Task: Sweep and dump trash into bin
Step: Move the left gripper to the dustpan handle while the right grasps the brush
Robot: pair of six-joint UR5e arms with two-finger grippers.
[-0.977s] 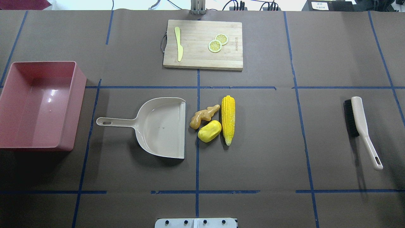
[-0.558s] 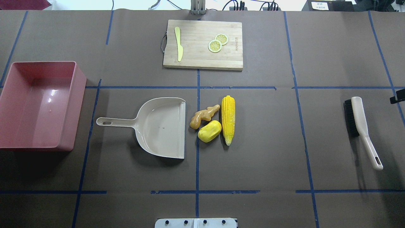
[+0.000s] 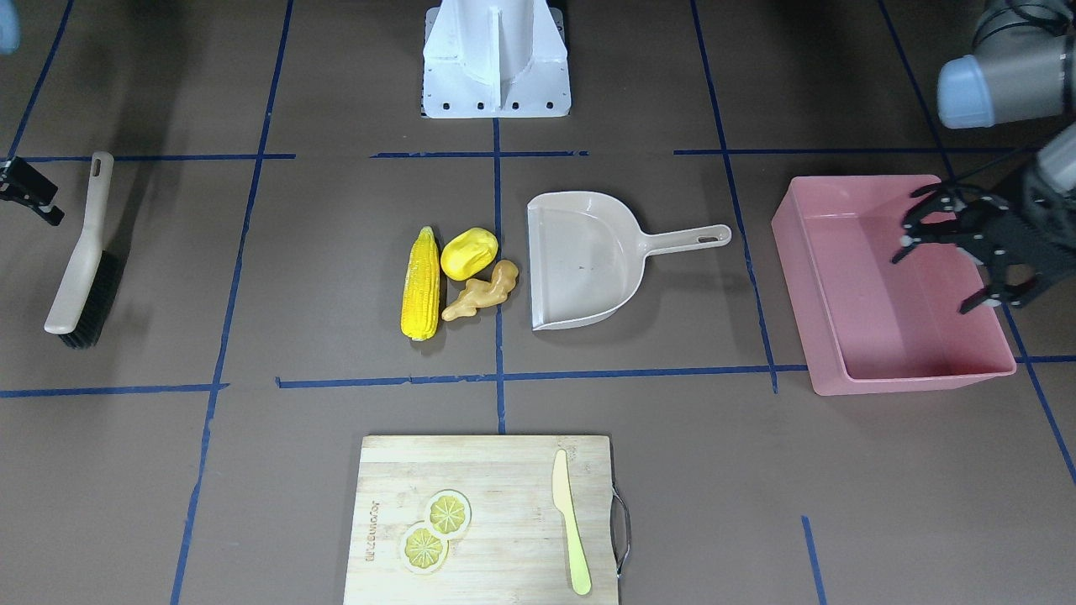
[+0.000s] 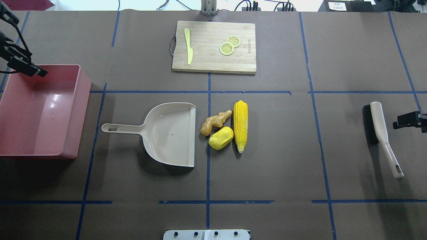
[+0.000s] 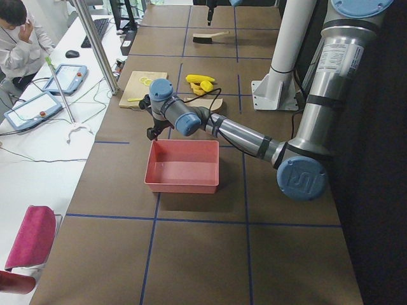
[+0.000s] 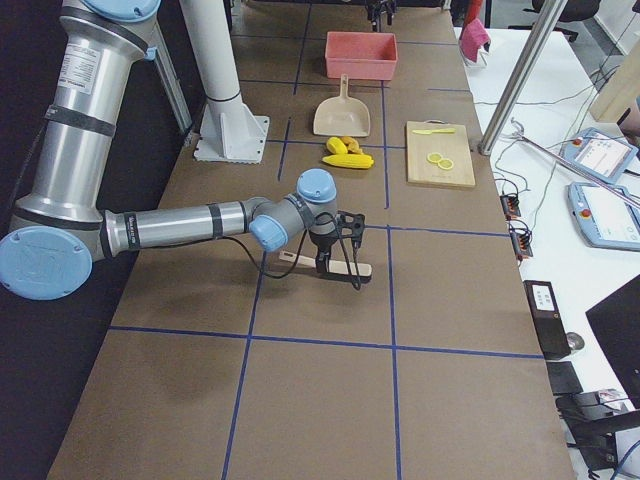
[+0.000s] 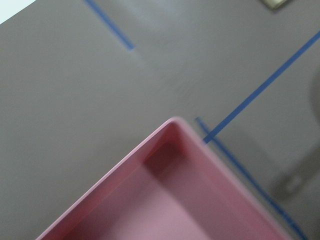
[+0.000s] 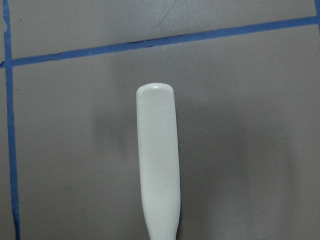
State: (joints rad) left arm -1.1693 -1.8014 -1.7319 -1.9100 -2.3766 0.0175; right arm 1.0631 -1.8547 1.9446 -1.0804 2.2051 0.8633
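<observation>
I should next grab the dustpan by its handle (image 3: 693,238) with my left gripper. Then I can sweep the trash up and dump the dustpan into the bin (image 3: 888,292).
The trash lies mid-table: a yellow corn cob (image 4: 241,125), a yellow rounded lump (image 4: 221,138) and a tan ginger root (image 4: 215,122), just right of the beige dustpan's (image 4: 170,133) open mouth. The pink bin (image 4: 80,100) stands at the far left. My left gripper (image 3: 937,260) is open and empty, above the bin's inside. My right gripper (image 4: 405,121) is at the right edge, beside the beige brush (image 4: 378,121). Its fingers look spread and hold nothing. The right wrist view looks down on the back of the brush's head (image 8: 159,160).
A wooden cutting board (image 4: 213,60) at the back centre bears a pale yellow knife (image 4: 188,46) and two lemon slices (image 4: 229,45). Blue tape lines cross the brown table. The robot's base plate (image 4: 206,235) is at the near edge.
My left gripper has come into the overhead view, over the bin's far corner. My right gripper has moved in from the right edge toward the brush. The objects have not moved.
</observation>
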